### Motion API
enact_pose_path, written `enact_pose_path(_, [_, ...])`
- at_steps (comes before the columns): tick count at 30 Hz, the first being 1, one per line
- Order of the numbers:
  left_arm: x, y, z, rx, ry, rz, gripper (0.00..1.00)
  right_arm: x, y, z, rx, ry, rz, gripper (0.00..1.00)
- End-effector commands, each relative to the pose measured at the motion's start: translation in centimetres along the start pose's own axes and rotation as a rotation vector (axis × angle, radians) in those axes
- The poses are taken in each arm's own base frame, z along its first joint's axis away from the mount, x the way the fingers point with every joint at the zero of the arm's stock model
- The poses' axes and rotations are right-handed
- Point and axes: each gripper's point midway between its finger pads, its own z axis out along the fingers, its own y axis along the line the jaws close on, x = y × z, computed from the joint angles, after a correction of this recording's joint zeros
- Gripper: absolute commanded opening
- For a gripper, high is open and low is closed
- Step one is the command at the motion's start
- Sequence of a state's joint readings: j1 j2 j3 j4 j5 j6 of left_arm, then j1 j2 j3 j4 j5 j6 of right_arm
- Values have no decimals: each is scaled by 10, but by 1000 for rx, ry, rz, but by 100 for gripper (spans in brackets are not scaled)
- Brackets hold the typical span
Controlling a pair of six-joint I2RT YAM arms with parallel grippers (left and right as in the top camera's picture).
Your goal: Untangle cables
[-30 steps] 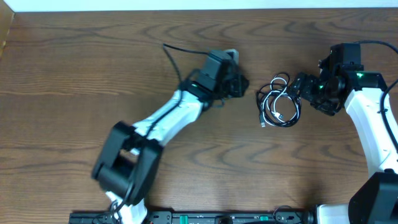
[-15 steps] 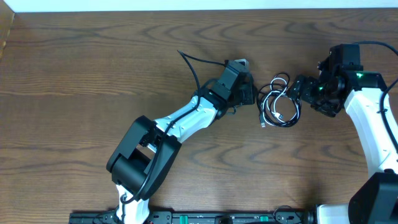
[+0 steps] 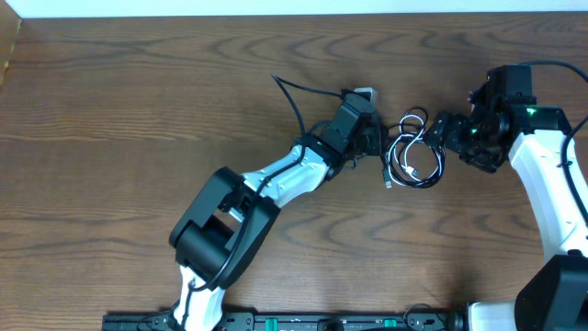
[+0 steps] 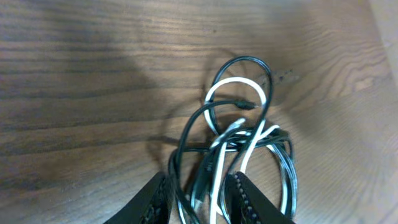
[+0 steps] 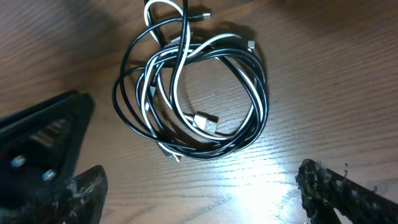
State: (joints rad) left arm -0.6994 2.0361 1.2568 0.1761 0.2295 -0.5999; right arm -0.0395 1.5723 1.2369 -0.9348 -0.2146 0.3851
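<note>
The left gripper grips the black cord by the curved length behind its tip [image 4: 182, 144] next, to pull the tangle apart.
The cables [image 3: 411, 152] lie as one tangled coil of black and white cords right of the table's middle. My left gripper [image 3: 378, 140] has its tip at the coil's left edge. In the left wrist view its jaws [image 4: 200, 198] stand partly open astride a few black and white strands [image 4: 239, 138], not pinching them. My right gripper [image 3: 446, 129] sits just right of the coil. In the right wrist view it [image 5: 199, 199] is wide open with bare wood between its fingers. The coil [image 5: 152, 81] and a silver plug end [image 5: 205, 121] lie just ahead.
A thin black cord [image 3: 292, 97] arcs up and left off the left arm's wrist. The left arm [image 3: 276, 179] stretches diagonally from the front edge. The right arm [image 3: 551, 184] runs down the right side. The table's far edge meets a white wall [image 3: 276, 7].
The left arm has swung right until its gripper reached the coil's left edge. The right arm and the coil have stayed put.
</note>
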Motion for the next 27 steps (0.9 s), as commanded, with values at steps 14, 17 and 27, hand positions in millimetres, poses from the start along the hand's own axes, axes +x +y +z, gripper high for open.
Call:
enact_pose_path(14, [14,9,26,-40,-22,99,31,-1,-1,-3,12,-7,-37,96])
enact_pose_path(17, [19,15,30,-63,-18,100,31,0,-1,-3,12,-6,-37,96])
enact_pose_path(27, [34,37,43,-123,8,75,31,-2,-1,-3,10,-11,-38,97])
